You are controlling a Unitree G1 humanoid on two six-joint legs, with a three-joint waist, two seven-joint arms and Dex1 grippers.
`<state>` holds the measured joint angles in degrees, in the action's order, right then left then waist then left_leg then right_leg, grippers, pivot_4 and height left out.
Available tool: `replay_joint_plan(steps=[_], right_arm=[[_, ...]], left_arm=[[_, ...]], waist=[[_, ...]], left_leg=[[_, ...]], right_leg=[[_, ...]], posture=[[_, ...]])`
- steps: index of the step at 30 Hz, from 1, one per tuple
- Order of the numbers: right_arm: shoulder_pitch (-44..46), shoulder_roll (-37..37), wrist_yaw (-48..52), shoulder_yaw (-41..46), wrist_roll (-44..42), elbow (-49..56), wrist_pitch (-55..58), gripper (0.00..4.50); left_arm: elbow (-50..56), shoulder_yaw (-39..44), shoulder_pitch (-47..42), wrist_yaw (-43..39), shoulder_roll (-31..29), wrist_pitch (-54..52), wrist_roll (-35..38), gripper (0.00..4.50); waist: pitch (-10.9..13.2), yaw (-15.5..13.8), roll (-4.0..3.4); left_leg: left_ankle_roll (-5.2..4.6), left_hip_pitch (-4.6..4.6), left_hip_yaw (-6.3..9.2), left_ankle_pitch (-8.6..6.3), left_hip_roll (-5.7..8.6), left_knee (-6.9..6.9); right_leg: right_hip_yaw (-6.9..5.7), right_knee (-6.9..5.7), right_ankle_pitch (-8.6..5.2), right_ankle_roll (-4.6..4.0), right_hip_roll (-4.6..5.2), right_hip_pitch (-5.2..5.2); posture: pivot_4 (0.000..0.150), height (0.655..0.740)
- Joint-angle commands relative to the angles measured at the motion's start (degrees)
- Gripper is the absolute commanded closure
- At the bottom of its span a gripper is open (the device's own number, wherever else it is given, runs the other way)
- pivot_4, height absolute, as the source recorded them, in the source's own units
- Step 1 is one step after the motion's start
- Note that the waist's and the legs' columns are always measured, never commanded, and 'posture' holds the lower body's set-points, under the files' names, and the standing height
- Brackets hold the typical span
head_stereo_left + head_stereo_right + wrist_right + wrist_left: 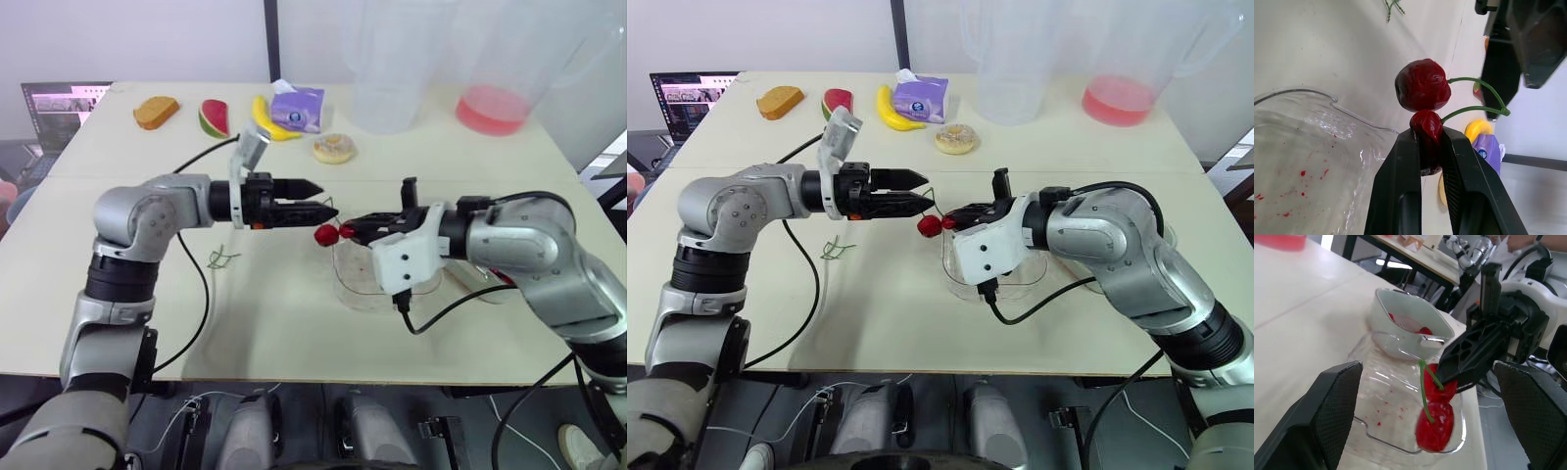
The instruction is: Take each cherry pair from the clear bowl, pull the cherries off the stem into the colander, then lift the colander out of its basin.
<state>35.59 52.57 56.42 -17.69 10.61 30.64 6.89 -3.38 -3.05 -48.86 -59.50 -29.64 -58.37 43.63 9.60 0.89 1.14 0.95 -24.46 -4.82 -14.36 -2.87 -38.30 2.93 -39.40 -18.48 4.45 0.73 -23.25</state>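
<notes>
The cherries and my right gripper crowd the lower ends of the stem. My left gripper should pinch the stem by its arched top (330, 202) (1421, 362) next.
A cherry pair (326, 234) hangs in the air over the near-left rim of the clear bowl (358, 290). My right gripper (346, 232) is shut on one of its cherries (1425, 128), while the other cherry (1422, 85) hangs free beside the fingertips. The green stem (1484, 98) arches up toward my left gripper (328, 199), which is open just above and left of the pair. Its fingers (1332, 411) stand wide on either side of the stem. Beyond the bowl sits the white colander (1382, 303) with a few red cherries inside.
Loose green stems (222, 258) lie on the table left of the bowl. At the back are bread (156, 111), a watermelon slice (214, 117), a banana (266, 121), a tissue pack (297, 108), a donut (334, 148) and two clear pitchers (493, 106). A laptop (59, 103) sits at the far left.
</notes>
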Motion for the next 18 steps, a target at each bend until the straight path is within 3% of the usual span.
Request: replay_joint_plan(steps=[1,11,14,18], right_arm=[[0.3,-0.7,0.6,1.4,0.3,1.0,-1.1,4.33],[-0.3,-0.7,2.5,1.9,0.5,1.7,-1.6,4.33],[-0.3,-0.9,2.7,2.1,0.3,2.0,-1.5,4.33],[-0.2,-1.0,3.0,2.1,0.2,2.2,-1.3,4.33]], left_arm=[[-0.5,-0.2,-1.7,-0.9,0.5,-0.3,0.1,0.0],[-2.7,-0.2,-3.2,-1.8,1.7,-2.0,0.4,0.0],[-2.9,-1.2,-3.3,-2.8,1.4,-1.7,-0.3,1.32],[-3.1,-2.1,-3.3,-4.1,1.3,-1.0,-1.4,3.41]], waist=[[0.0,-0.1,0.0],[0.0,-0.1,0.0],[0.0,0.0,0.0],[0.0,-0.1,0.0]], left_leg=[[0.0,0.0,0.0,0.0,0.0,0.0],[0.0,0.0,0.01,0.0,0.02,0.0],[0.0,0.0,0.01,0.0,0.01,0.0],[0.01,0.0,0.01,0.01,0.01,0.0]], right_leg=[[0.0,0.0,0.0,0.0,0.0,0.0],[0.0,0.0,0.0,0.0,0.01,0.01],[0.0,0.0,0.0,0.0,0.01,0.01],[0.0,0.0,0.0,0.0,0.01,0.01]], posture=[[0.15,0.74],[0.15,0.74],[0.15,0.74],[0.15,0.74]])
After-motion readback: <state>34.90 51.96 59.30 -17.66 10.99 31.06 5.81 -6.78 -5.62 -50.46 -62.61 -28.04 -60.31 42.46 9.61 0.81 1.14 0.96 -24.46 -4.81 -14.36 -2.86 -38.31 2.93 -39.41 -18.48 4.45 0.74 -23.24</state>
